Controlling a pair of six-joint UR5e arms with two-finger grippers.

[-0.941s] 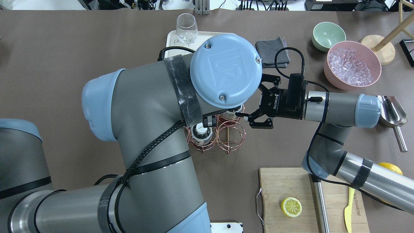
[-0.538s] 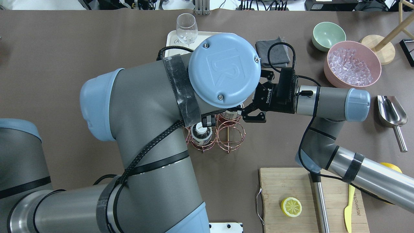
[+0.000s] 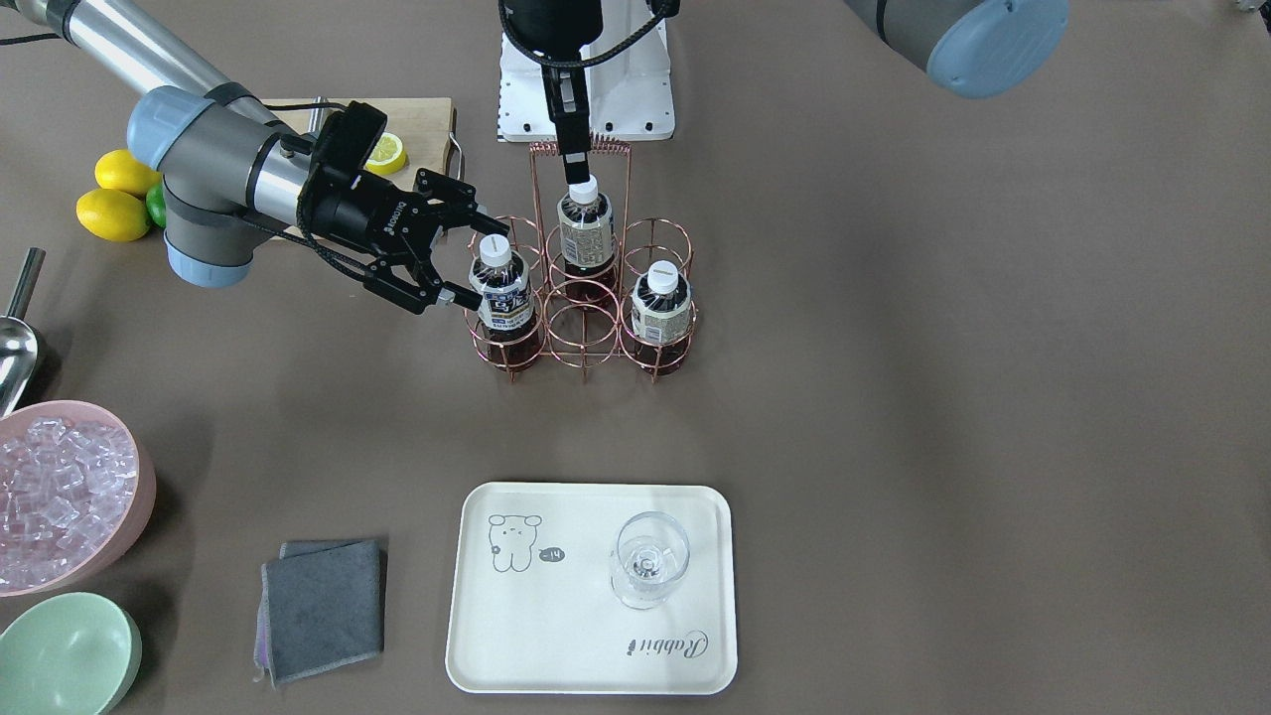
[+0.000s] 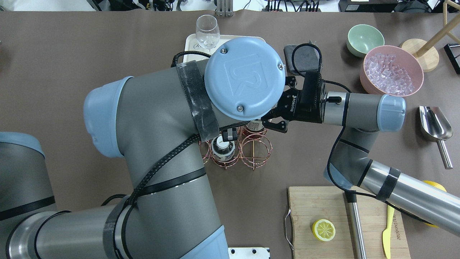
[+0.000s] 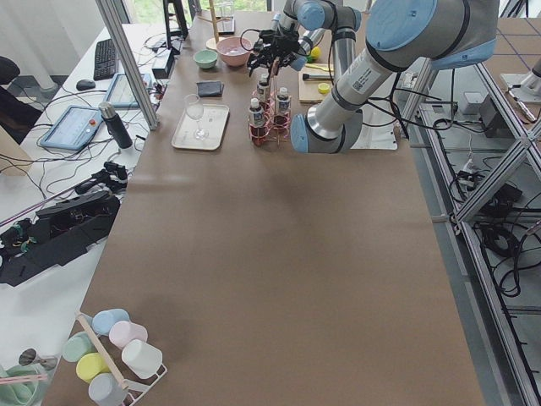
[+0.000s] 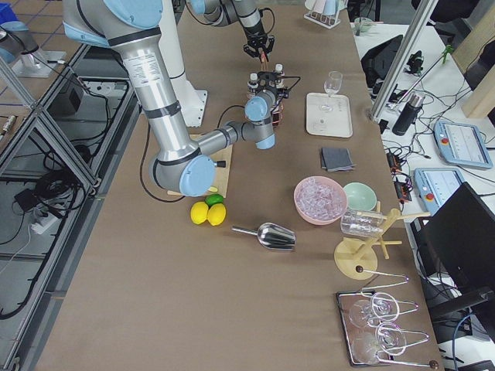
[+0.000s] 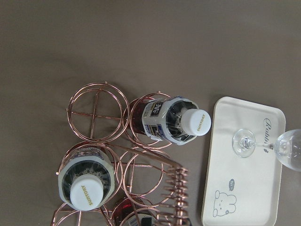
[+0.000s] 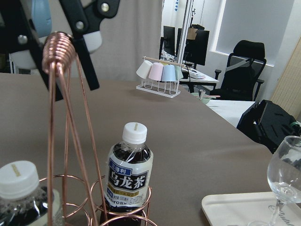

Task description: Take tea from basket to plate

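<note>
I will next grab the tea bottle with my right gripper by its labeled body below the white cap (image 3: 503,298), so that I can take the tea over to the plate (image 3: 556,636).
The copper wire basket (image 3: 581,328) holds three tea bottles with white caps. My right gripper (image 3: 475,263) is open, with one finger on each side of the nearest tea bottle (image 3: 503,298), at cap and neck height. In the overhead view this gripper (image 4: 267,121) reaches under my left arm to that bottle (image 4: 256,126). My left gripper (image 3: 568,149) is shut on the top of the basket's looped handle (image 8: 59,47). The other bottles stand at the back (image 3: 584,233) and on the far side (image 3: 660,308). The cream Rabbit plate (image 3: 556,636) lies in front of the basket.
A wine glass (image 3: 650,571) stands on the plate. A grey cloth (image 3: 323,606), a pink ice bowl (image 3: 60,497) and a green bowl (image 3: 65,655) lie beside it. A cutting board (image 4: 323,208) with half a lemon and a metal scoop (image 4: 435,127) are on my right.
My right gripper has moved left towards the basket, still open, and its fingers now flank the nearest bottle. My left arm has shifted slightly.
</note>
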